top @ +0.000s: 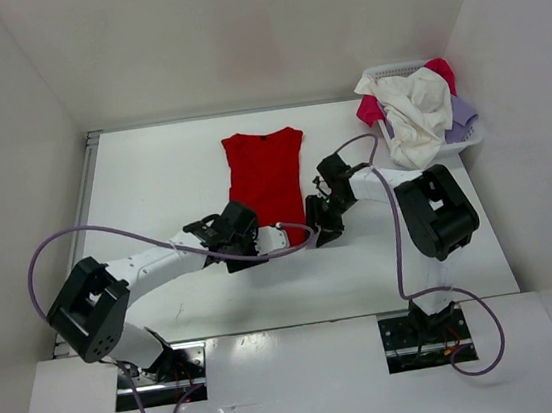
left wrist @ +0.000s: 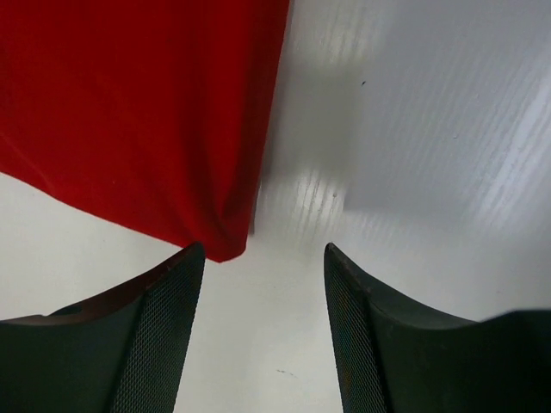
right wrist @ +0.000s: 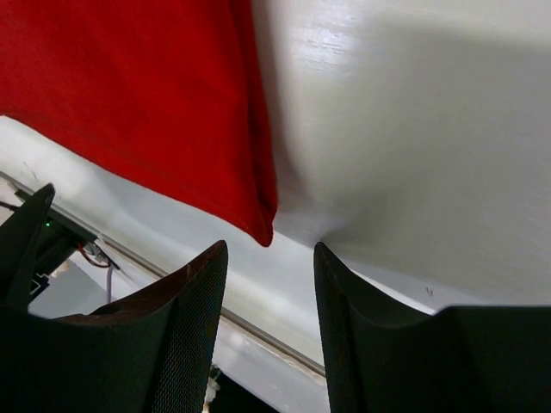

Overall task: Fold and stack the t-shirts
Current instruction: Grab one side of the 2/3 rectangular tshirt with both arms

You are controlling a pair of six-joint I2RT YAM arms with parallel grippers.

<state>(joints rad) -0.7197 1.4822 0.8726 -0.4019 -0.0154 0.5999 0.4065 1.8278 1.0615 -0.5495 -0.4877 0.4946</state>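
Note:
Next, the right gripper grabs the red t-shirt's near hem corner (top: 306, 241) (right wrist: 265, 233), opposite my left gripper's corner, to fold the hem toward the collar.
A red t-shirt (top: 265, 173) lies flat on the white table (top: 152, 181), collar at the far end and hem toward the arms. My left gripper (top: 246, 238) hangs open just off the hem's near-left corner; the left wrist view shows that gripper (left wrist: 264, 249) empty, with the red t-shirt's (left wrist: 129, 103) corner beside its left finger. Open too, my right gripper (top: 320, 223) sits by the near-right corner. In the right wrist view this gripper (right wrist: 270, 245) holds nothing, and the red t-shirt's (right wrist: 129, 86) corner lies just beyond its tips. More t-shirts lie bunched in the basket: off-white (top: 416, 114), pinkish red (top: 441, 71) and lavender (top: 462, 115).
A white mesh basket (top: 476, 136) stands at the table's far right corner. White walls close in the table on the left, back and right. Purple cables loop from both arms over the near part of the table.

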